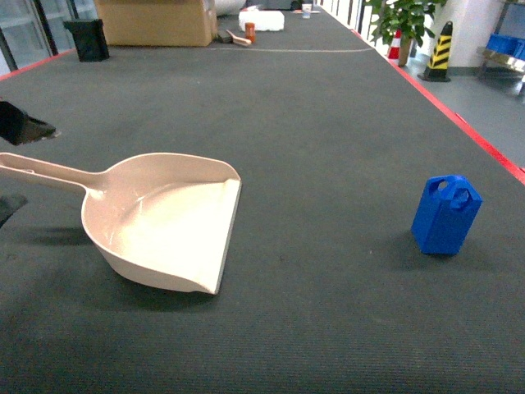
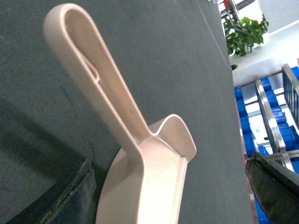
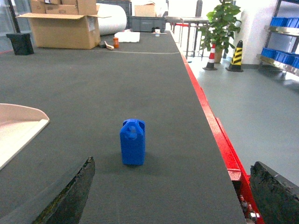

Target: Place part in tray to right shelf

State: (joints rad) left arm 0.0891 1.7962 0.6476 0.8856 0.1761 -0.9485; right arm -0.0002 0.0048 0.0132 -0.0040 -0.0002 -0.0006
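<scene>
The tray's scoop (image 1: 164,220) is wider than the gap between the robot's fingers, so the left gripper will hold the tray by its narrow handle (image 1: 39,170) next.
The beige tray (image 1: 176,226) lies flat on the dark mat, left of centre, with its handle (image 1: 49,174) pointing left. My left gripper (image 1: 33,164) is open at the far left edge, one finger on each side of the handle. In the left wrist view the tray (image 2: 154,186) lies between the wide-apart fingers (image 2: 60,198), which do not touch it. The blue part (image 1: 445,215) stands upright at the right. My right gripper (image 3: 173,163) is open and empty, a short way in front of the part (image 3: 133,142). The right shelf (image 2: 264,105) with blue crates stands beyond the table.
The red table edge (image 1: 459,123) runs close to the right of the part. At the far end stand a cardboard box (image 1: 156,20), a black bin (image 1: 86,39), a white box (image 1: 262,20) and an orange bottle (image 1: 250,33). A striped bollard (image 1: 441,49) stands on the floor.
</scene>
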